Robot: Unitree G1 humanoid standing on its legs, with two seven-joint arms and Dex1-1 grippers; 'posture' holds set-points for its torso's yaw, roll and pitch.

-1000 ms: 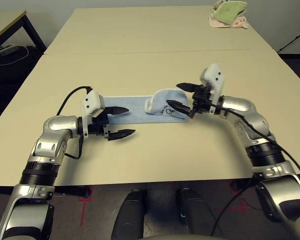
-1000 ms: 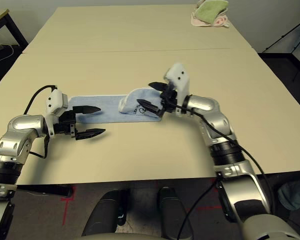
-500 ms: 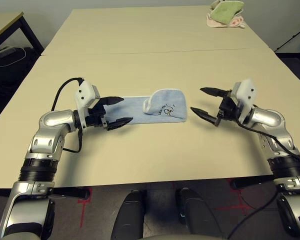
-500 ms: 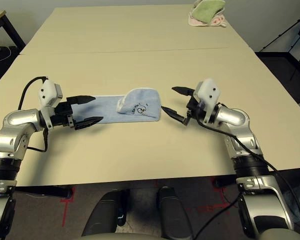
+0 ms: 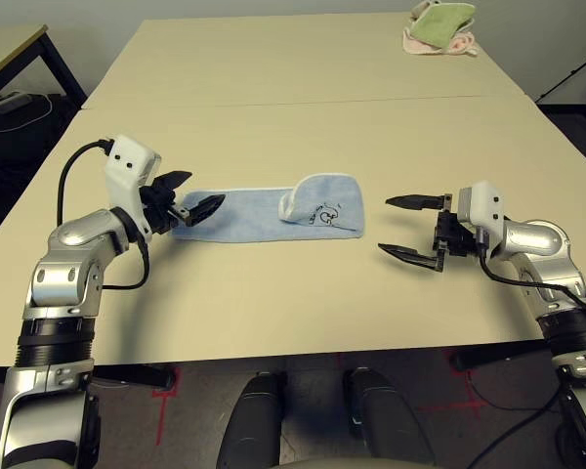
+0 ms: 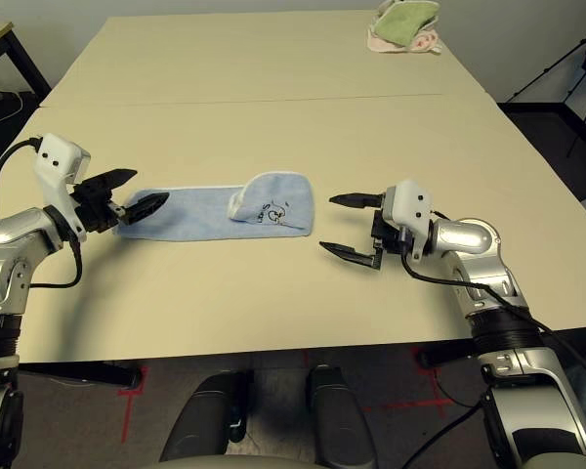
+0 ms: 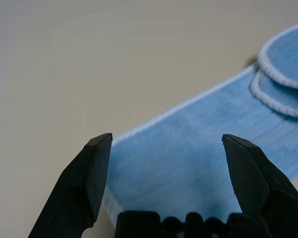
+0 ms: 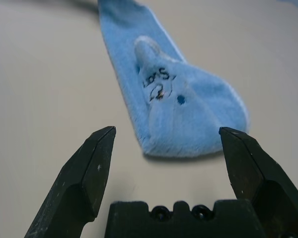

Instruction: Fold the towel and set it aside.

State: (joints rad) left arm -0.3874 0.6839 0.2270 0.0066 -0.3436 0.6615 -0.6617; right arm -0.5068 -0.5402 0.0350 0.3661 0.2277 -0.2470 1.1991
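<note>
My left gripper grabs the towel by the white edging at its unfolded end next, since the towel lies flat as a long strip (image 5: 249, 215).
The light blue towel (image 5: 273, 210) lies on the table as a long narrow strip with white edging. Its right end is folded back into a rounded flap with a dark embroidered mark (image 8: 159, 84). My left gripper (image 5: 188, 195) hovers open at the strip's left end, and the cloth (image 7: 203, 163) shows between its fingers without being pinched. My right gripper (image 5: 408, 227) stands open a short way right of the folded end, pointing at it, with nothing between its fingers (image 8: 87, 168).
A bundle of green and pink cloths (image 5: 441, 25) sits at the table's far right corner. A seam (image 5: 303, 101) runs across where two tabletops meet. Another desk (image 5: 10, 49) and cables stand off to the far left.
My right gripper has drawn back to the right, off the folded end, leaving the flap lying there. My left gripper has moved left and farther back to the strip's left end.
</note>
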